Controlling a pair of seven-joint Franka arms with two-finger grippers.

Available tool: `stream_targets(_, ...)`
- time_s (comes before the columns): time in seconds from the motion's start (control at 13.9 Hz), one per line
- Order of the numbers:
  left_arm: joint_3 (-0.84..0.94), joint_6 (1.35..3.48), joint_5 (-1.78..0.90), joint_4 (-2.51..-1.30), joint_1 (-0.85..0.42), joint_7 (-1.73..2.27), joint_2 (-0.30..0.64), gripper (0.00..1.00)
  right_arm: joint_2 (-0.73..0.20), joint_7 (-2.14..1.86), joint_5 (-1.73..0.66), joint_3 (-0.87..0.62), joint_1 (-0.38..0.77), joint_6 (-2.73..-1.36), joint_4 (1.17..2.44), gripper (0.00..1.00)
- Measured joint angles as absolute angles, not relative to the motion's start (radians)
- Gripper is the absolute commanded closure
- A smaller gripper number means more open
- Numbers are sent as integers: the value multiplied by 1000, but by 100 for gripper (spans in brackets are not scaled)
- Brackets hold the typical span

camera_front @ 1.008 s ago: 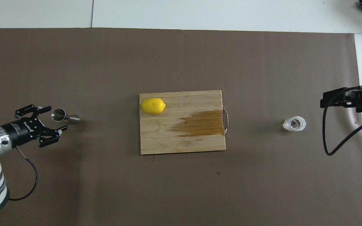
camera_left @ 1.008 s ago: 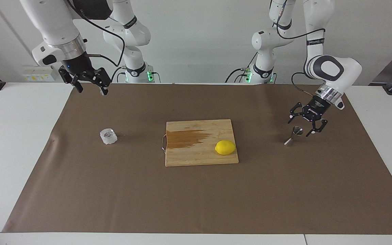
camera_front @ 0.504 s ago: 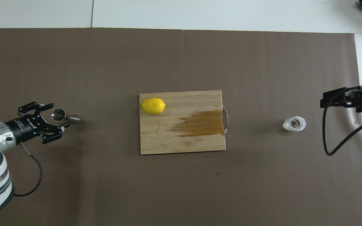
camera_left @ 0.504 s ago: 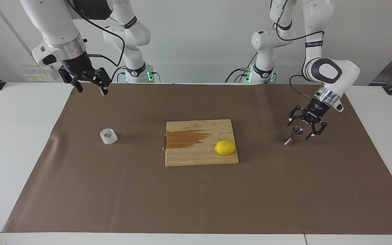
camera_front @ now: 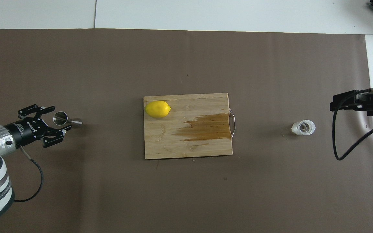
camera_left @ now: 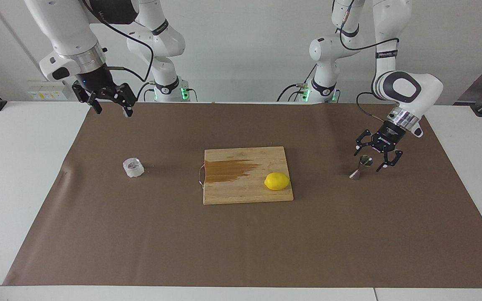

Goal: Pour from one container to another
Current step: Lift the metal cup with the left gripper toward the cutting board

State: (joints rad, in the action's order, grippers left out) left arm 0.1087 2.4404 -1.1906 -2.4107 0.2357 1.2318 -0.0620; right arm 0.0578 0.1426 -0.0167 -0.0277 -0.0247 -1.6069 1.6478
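My left gripper should close and would catch the steel jigger: its fingers are on both sides of the jigger's upper cone.
The small clear faceted cup (camera_left: 133, 167) (camera_front: 303, 127) stands on the brown mat toward the right arm's end of the table. The steel hourglass jigger (camera_left: 359, 168) (camera_front: 66, 119) stands upright toward the left arm's end. My left gripper (camera_left: 368, 161) (camera_front: 60, 118) is low and open, one finger on each side of the jigger's upper cone, with gaps still showing. My right gripper (camera_left: 112, 109) (camera_front: 335, 105) hangs open and empty high over the mat's edge at the right arm's end, well apart from the cup.
A wooden cutting board (camera_left: 232, 194) (camera_front: 163, 142) with a metal handle lies mid-table; it bears a dark wet stain and a yellow lemon (camera_left: 277, 181) (camera_front: 157, 109). The brown mat (camera_left: 241, 251) covers most of the white table.
My left gripper has slid toward the jigger, so its fingers now straddle the upper cone. The right arm, cup and lemon have not moved.
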Motion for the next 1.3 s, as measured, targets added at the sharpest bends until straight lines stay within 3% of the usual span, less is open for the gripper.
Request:
stream_targets(0.14, 109, 2441, -1191, -2411, 236, 1232, -62, 11, 58, 143, -17, -28, -25, -1607, 1648, 0)
stream_targets(0.29, 109, 2441, -1191, -2411, 235, 1232, -61, 23, 58, 143, -17, -28, -25, -1607, 1648, 0)
stream_targets(0.43, 109, 2441, -1191, -2411, 234, 1232, -61, 49, 58, 143, -17, -28, -25, -1607, 1648, 0)
stream_targets(0.58, 109, 2441, -1191, -2411, 231, 1232, -60, 88, 58, 143, -17, -28, -25, -1607, 1648, 0)
stream_targets(0.65, 109, 2441, -1191, -2410, 228, 1232, -60, 100, 58, 143, -17, -28, -25, -1607, 1648, 0)
stream_targets(1.08, 109, 2437, -1191, -2401, 221, 1234, -60, 100, 58, 143, -17, -28, -25, -1607, 1648, 0)
stream_targets(1.3, 116, 2359, -1189, -2324, 212, 1270, -61, 100, 58, 143, -17, -28, -25, -1607, 1648, 0)
